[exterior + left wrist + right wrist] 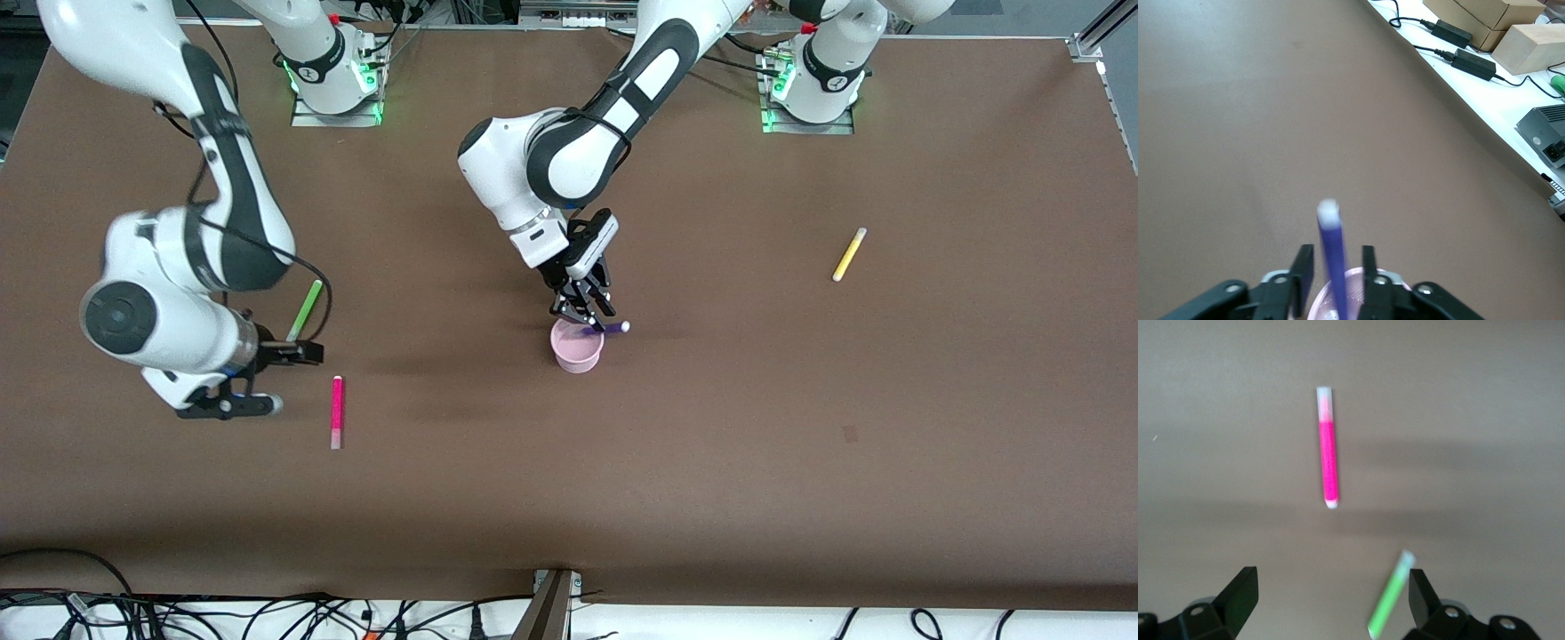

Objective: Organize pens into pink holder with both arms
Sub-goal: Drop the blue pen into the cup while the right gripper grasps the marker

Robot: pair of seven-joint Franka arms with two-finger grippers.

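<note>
The magenta pen's clear pink end (336, 438) needs to stay free for the holder, so my right gripper should next grab the magenta pen by its solid magenta end (337, 393).
The pink holder (578, 348) stands mid-table. My left gripper (589, 313) hangs just over it, open, and the dark purple pen (609, 329) leans out of the holder between the fingers. In the left wrist view the purple pen (1333, 260) has a gap on each side and its lower end is in the holder (1355, 283). My right gripper (267, 378) is open and empty above the table at the right arm's end. The lime green pen (305, 311) (1390, 597) and the magenta pen (337, 411) (1328, 457) lie beside it. The yellow pen (849, 254) lies toward the left arm's end.
The brown mat covers the table, and cables (178, 613) run along its edge nearest the front camera. Off the table edge in the left wrist view sit cardboard boxes (1485, 13) and black power adapters (1475, 63). The arm bases (333, 80) stand along the edge farthest from the front camera.
</note>
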